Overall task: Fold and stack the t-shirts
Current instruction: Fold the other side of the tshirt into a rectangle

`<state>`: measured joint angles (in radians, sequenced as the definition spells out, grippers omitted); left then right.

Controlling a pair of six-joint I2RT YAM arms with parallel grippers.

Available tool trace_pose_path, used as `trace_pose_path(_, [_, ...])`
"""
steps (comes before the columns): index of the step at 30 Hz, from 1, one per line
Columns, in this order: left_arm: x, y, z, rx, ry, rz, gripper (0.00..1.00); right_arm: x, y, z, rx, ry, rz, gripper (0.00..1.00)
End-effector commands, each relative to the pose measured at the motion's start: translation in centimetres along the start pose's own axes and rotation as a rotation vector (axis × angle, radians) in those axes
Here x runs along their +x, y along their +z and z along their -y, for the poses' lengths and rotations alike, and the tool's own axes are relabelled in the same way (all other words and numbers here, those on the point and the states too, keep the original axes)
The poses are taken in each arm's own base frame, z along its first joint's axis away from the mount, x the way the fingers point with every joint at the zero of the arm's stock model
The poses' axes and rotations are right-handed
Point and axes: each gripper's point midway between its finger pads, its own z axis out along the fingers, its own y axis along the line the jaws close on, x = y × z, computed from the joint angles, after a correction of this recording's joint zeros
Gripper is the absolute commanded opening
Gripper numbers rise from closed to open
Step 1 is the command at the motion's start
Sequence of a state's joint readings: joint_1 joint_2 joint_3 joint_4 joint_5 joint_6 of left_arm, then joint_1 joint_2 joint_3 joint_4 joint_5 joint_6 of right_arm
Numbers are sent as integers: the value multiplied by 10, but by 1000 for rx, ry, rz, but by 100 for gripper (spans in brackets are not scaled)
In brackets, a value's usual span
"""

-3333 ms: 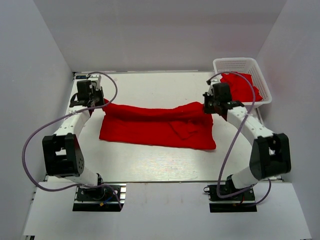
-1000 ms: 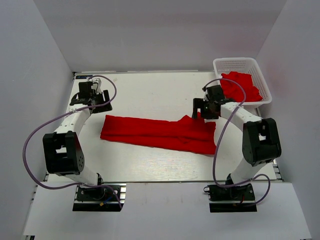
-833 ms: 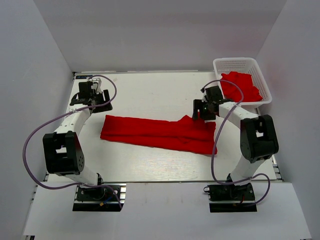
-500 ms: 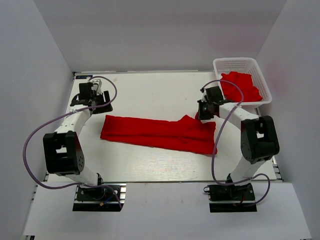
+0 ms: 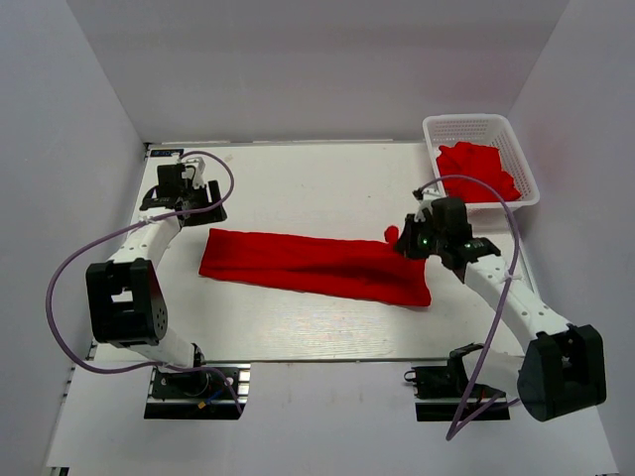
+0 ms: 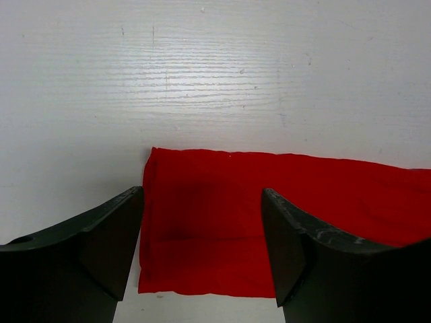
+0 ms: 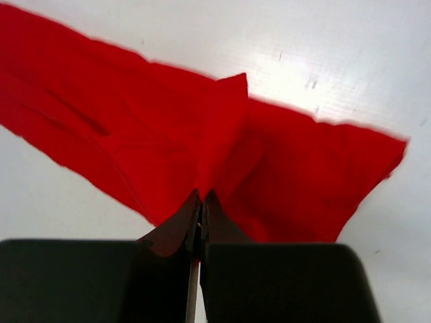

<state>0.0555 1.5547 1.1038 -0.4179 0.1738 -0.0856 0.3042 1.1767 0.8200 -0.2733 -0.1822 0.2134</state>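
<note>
The red t-shirt is folded. My left gripper should next close and press down on it near its untouched end [image 5: 220, 253] [image 6: 185, 217], opposite my right gripper, and then I will turn the t-shirt for folding.
A red t-shirt [image 5: 308, 263] lies folded into a long band across the middle of the table. My right gripper [image 5: 404, 241] is at the band's right end, shut on a small fold of the cloth. In the right wrist view the t-shirt [image 7: 128, 128] rises in a peak into the closed tips of that gripper [image 7: 203, 195]. My left gripper [image 5: 201, 208] hovers open just beyond the band's left end. In the left wrist view the t-shirt's [image 6: 283, 208] left end lies flat between and beyond the spread fingers of the open gripper [image 6: 202, 194], untouched.
A white lattice basket [image 5: 474, 126] stands at the back right corner with more red t-shirts [image 5: 476, 171] heaped in it. White walls close in the table on three sides. Purple cables loop over both arms.
My right gripper has closed on the raised fold at the shirt's right end, and the right arm has swung out to the right and nearer. The left gripper has opened and moved a little.
</note>
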Motion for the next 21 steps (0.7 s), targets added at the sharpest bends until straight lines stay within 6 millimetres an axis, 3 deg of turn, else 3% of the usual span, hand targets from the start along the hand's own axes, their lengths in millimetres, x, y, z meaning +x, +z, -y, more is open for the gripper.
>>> trace_pose_path(1, [-2,0,5,38,10,7,80,38,-1,-6,-31,66,-78,0])
trace_pose_path(2, [-2,0,5,38,10,7,80,61,1,-2,-25,83,-118,0])
trace_pose_path(5, [-2,0,5,38,10,7,80,86,-1,-2,-23,121,-153,0])
trace_pose_path(11, [-2,0,5,38,20,7,80,114,-4,1,9,149,-225,1])
trace_pose_path(15, [3,3,3,28,16,-10,80,118,-6,7,58,153,-245,55])
trace_pose_path(17, [5,2,2,27,23,-21,80,104,-8,5,55,135,-219,66])
trace_pose_path(18, [9,2,2,26,21,-34,80,93,-11,5,74,131,-203,80])
trace_pose_path(19, [5,1,2,27,22,-25,80,79,-15,3,75,120,-189,86])
trace_pose_path(20, [7,0,2,26,20,-37,80,77,-20,3,93,134,-203,88])
trace_pose_path(21, [7,0,2,26,20,-37,80,49,-24,6,136,121,-136,88])
